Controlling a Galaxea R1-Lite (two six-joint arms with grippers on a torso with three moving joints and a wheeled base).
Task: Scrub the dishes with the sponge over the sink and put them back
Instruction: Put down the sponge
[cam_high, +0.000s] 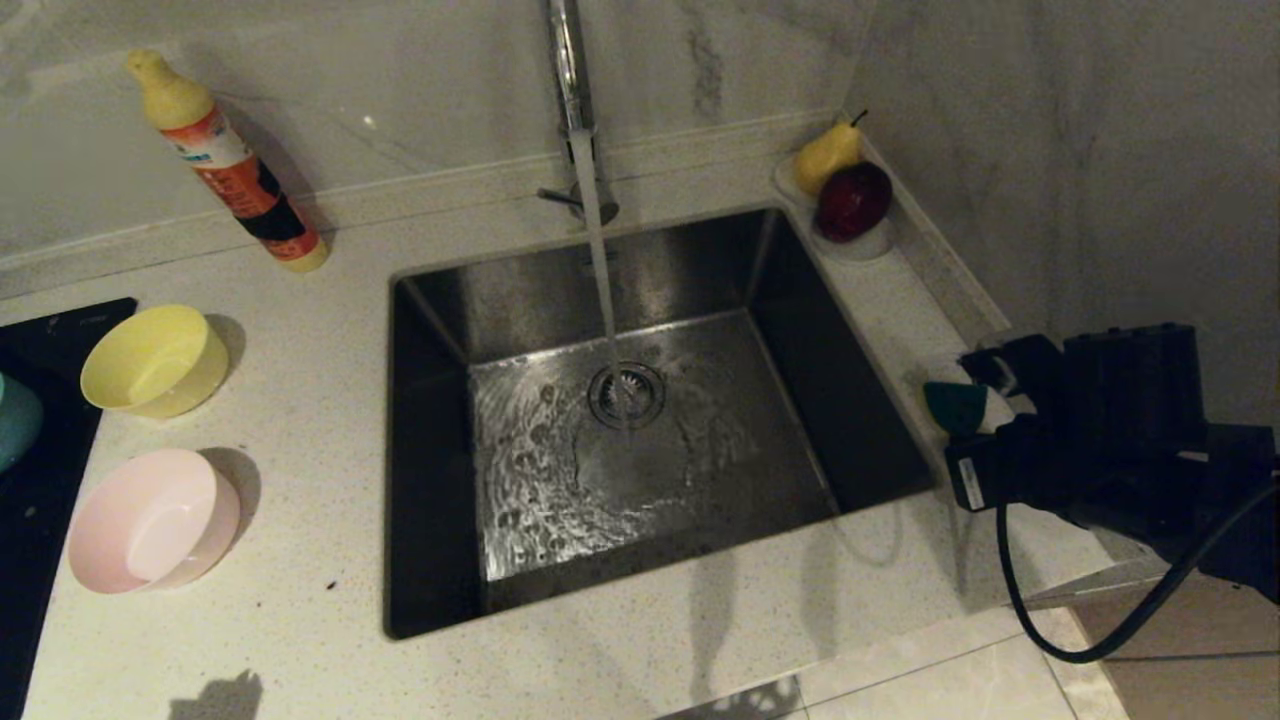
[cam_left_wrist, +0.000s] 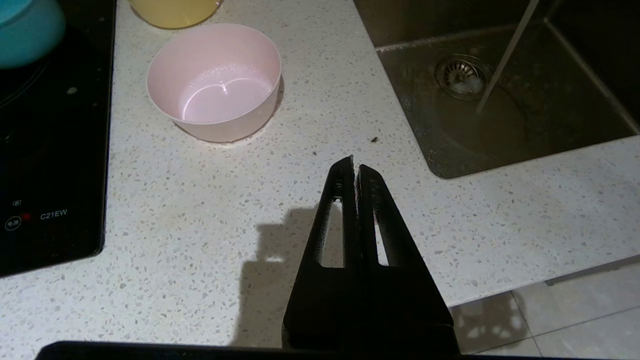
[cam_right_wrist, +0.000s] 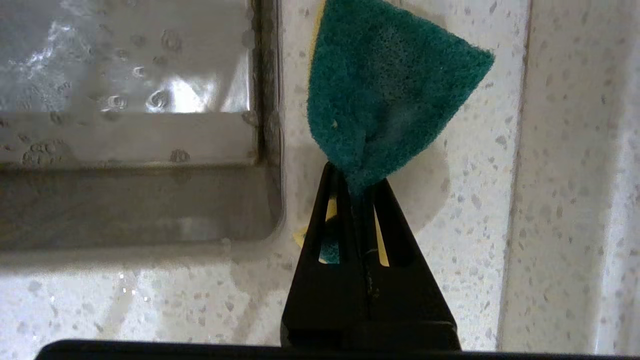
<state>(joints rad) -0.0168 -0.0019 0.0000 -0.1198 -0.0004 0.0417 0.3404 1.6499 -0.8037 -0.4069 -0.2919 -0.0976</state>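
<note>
My right gripper should release the sponge: the sponge's yellow edge sits low against the counter beside the sink, so the sponge would rest there.
My right gripper (cam_high: 1000, 415) (cam_right_wrist: 356, 177) is shut on the sponge (cam_high: 955, 408) (cam_right_wrist: 385, 90), pinching it across the middle so the green face bunches, above the counter just right of the sink (cam_high: 850, 400). Water runs from the tap (cam_high: 568, 70) onto the drain strainer (cam_high: 626, 394). Left of the sink stand a yellow bowl (cam_high: 155, 360) and a pink bowl (cam_high: 150, 520) (cam_left_wrist: 215, 82). A light blue bowl (cam_high: 15, 420) (cam_left_wrist: 27, 30) sits on the black hob. The left gripper (cam_left_wrist: 355, 162) is shut and empty, parked over the counter's front part, left of the sink.
A detergent bottle (cam_high: 235, 170) stands upright near the back wall at the left. A white dish (cam_high: 865, 245) with a pear and a red apple sits in the back right corner. The black hob (cam_high: 40, 500) covers the far left. A wall rises close behind my right arm.
</note>
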